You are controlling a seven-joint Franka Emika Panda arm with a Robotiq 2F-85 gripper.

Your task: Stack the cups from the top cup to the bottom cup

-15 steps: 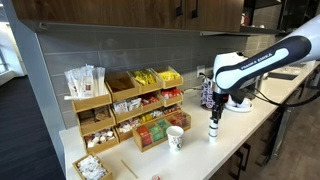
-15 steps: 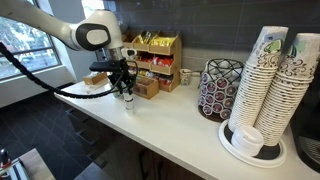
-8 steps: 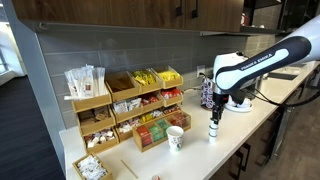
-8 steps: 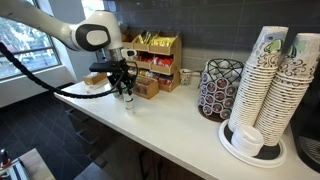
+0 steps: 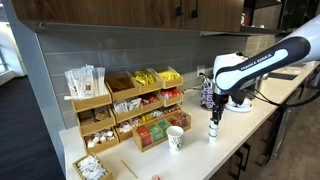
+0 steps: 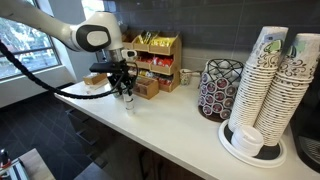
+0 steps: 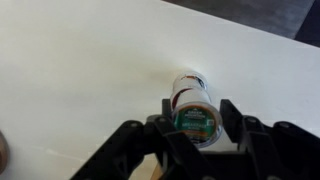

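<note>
The top cup point(image 5: 213, 125) point(image 7: 197, 122) is sitting straight on the cups below, and those cups stand upright on the counter, so I should let go of the top cup.
A short upright stack of small whitish cups point(image 5: 212, 130) stands on the white counter; it also shows in an exterior view point(image 6: 127, 101). In the wrist view I look down on the stack point(image 7: 188, 88), and its top cup has a green printed lid point(image 7: 195, 121). My gripper point(image 7: 197, 114) straddles this top cup, with a finger pressed against each side. In both exterior views the gripper point(image 5: 213, 114) point(image 6: 124, 87) points straight down onto the top of the stack.
A larger printed paper cup point(image 5: 175, 138) stands on the counter near the stack. Wooden organisers point(image 5: 130, 110) with packets line the wall. A wire pod carousel point(image 6: 220, 88) and tall stacks of paper cups point(image 6: 270, 80) stand further along. The counter edge is close.
</note>
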